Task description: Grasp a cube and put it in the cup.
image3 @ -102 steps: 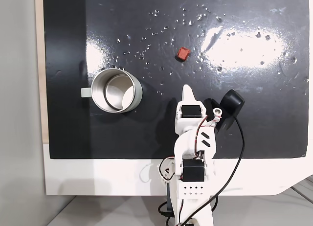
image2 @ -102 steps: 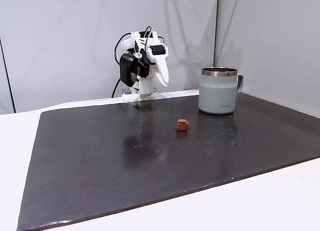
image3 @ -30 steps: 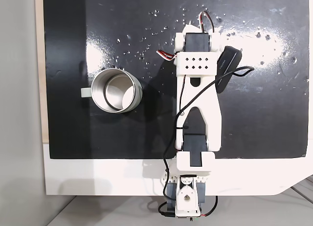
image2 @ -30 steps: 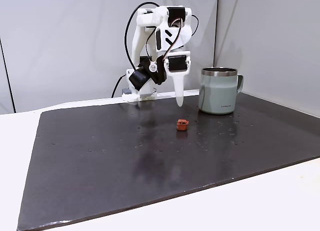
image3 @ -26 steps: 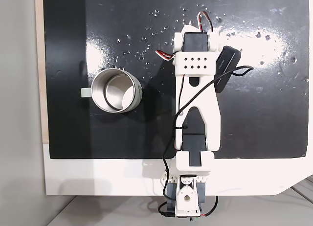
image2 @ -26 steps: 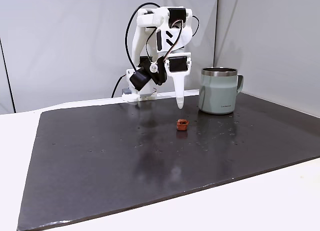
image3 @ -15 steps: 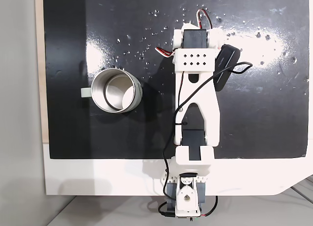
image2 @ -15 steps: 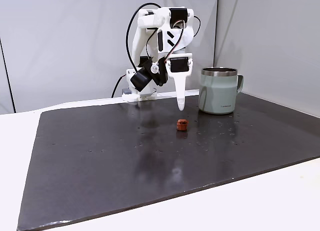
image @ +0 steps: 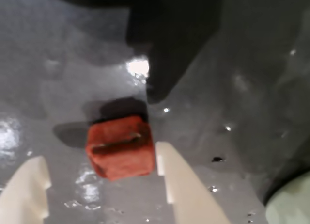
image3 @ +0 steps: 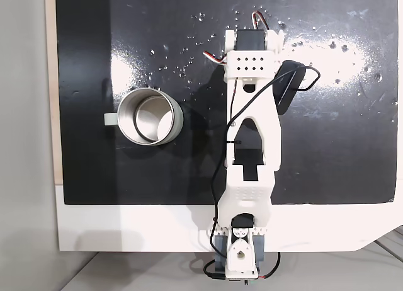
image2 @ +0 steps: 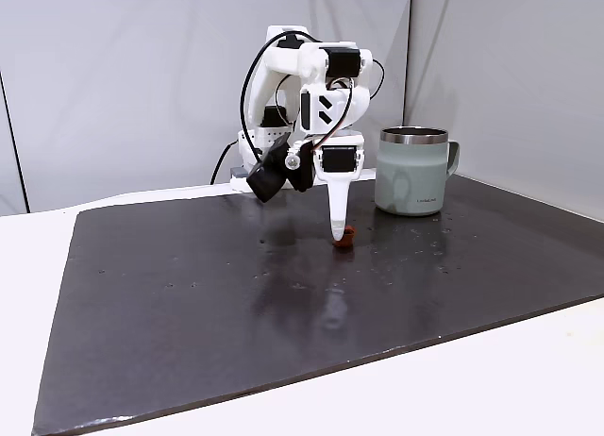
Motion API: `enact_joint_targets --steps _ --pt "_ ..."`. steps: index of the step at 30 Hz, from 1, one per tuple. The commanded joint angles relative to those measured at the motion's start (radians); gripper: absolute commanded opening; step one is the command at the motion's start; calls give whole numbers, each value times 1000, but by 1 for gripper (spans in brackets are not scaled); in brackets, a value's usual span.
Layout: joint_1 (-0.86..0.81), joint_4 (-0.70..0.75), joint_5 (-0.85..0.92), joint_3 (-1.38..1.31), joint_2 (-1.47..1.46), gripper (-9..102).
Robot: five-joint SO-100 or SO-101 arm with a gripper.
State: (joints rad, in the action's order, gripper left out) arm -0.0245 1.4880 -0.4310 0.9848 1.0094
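Note:
I next need to take hold of the cube by its opposite sides with my gripper, so that I can put the rust-orange cube (image: 121, 147) in the cup (image: 293, 202).
In the wrist view the rust-orange cube (image: 121, 147) lies on the wet-looking black mat between my two white fingers. My gripper (image: 99, 156) is open; one fingertip (image: 30, 185) stands clear to the cube's left and the other (image: 177, 178) sits close at its right. From the side fixed view, my gripper (image2: 338, 234) points straight down, its tip at the mat right beside the cube (image2: 349, 234). The grey-green cup (image2: 412, 176) stands upright to the right of it, apart. From above, the cup (image3: 179, 118) is empty and my arm (image3: 252, 114) covers the cube.
A black mat (image2: 189, 294) covers most of the white table (image2: 491, 389), with small droplets scattered on it. The arm's base sits at the mat's far edge near the wall. Open mat lies between gripper and cup.
The arm has reached further forward and lowered the gripper from above the mat to the cube, so the fingers now straddle it. Cube and cup have not moved.

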Motion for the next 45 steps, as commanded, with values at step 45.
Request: enact_joint_targets --steps 45 --pt "17 114 29 -232 31 4"
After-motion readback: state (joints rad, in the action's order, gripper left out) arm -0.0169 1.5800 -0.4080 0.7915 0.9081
